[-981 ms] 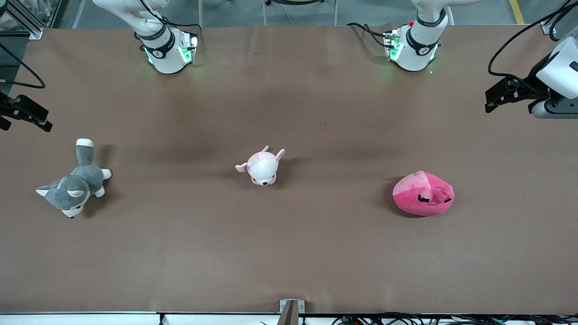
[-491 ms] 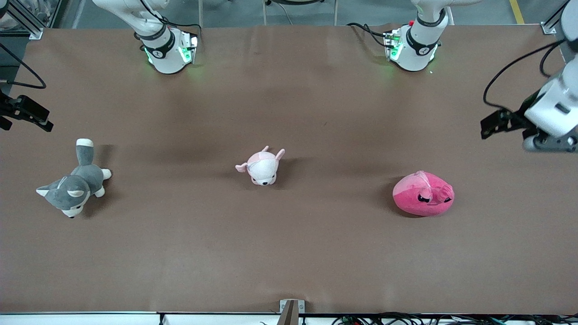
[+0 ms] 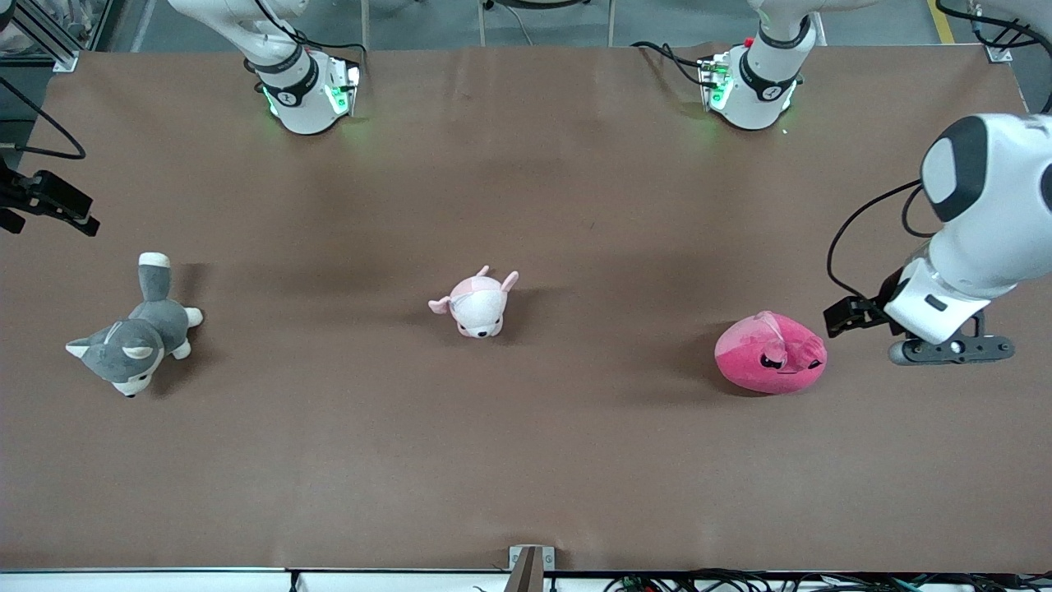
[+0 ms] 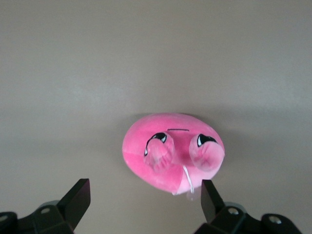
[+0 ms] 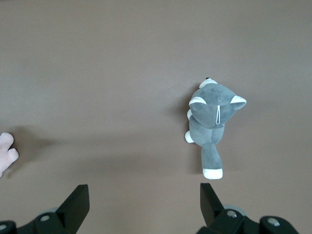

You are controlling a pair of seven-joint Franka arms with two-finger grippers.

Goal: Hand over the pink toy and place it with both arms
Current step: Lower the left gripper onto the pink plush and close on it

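My left gripper is to grip the pink toy next by a round nub (image 4: 159, 153) beside its eye. Then it can hand the toy over.
The pink toy (image 3: 770, 353), a round hot-pink plush with angry black eyes, lies on the brown table toward the left arm's end. My left gripper (image 3: 951, 349) hangs over the table beside it, still closer to that end. In the left wrist view the left gripper (image 4: 145, 202) is open and empty, and the pink toy (image 4: 173, 151) lies just ahead of its fingertips, not between them. My right gripper (image 5: 145, 202) is open and empty, high over the right arm's end of the table; only a black part of it (image 3: 45, 205) shows at the front view's edge.
A grey-and-white husky plush (image 3: 136, 329) lies toward the right arm's end and also shows in the right wrist view (image 5: 213, 122). A small pale pink-and-white plush (image 3: 477, 302) lies mid-table. The two arm bases (image 3: 304, 90) (image 3: 752, 78) stand along the table's back edge.
My left arm has swung down and inward from the table's end, bringing its gripper close beside the pink toy. The right arm and all toys have not moved.
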